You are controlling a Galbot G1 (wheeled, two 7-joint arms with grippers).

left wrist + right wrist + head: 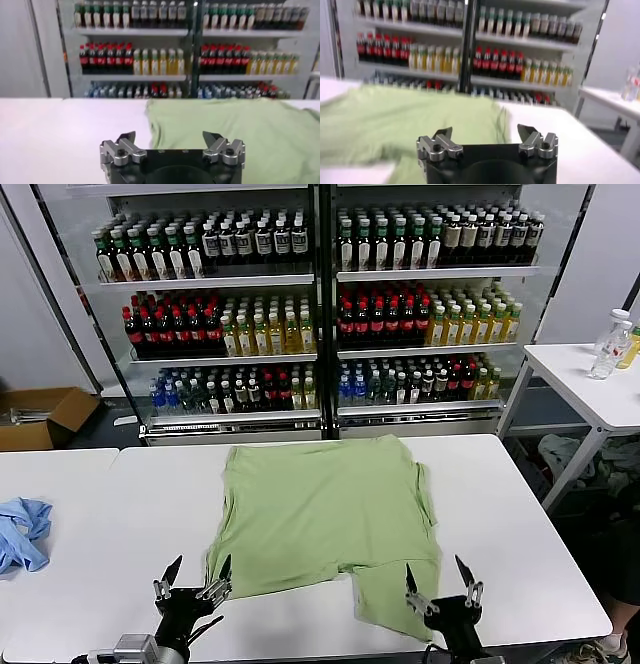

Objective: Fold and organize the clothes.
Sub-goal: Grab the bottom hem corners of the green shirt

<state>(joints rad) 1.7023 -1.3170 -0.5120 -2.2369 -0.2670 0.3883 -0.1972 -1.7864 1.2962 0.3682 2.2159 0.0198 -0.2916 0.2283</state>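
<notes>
Next, my right gripper takes hold of the pastel-green shirt [325,519] by its bottom hem corner [398,594] to fold it over on itself.
The pastel-green shirt [325,519] lies spread flat on the white table [520,514], one part hanging toward the front edge at the right. No collar, buttons or mark show. My left gripper [192,576] is open and empty at the front edge, just off the shirt's near left corner; the shirt also shows in the left wrist view [240,130] beyond the left gripper [172,137]. My right gripper [440,579] is open and empty beside the shirt's near right flap. In the right wrist view the shirt [405,120] lies ahead of the right gripper [485,135].
A crumpled light-blue cloth [22,532] lies at the table's left. A drinks fridge [320,304] full of bottles stands behind the table. A second white table [590,389] with bottles stands at the right, and a cardboard box [40,416] sits on the floor at left.
</notes>
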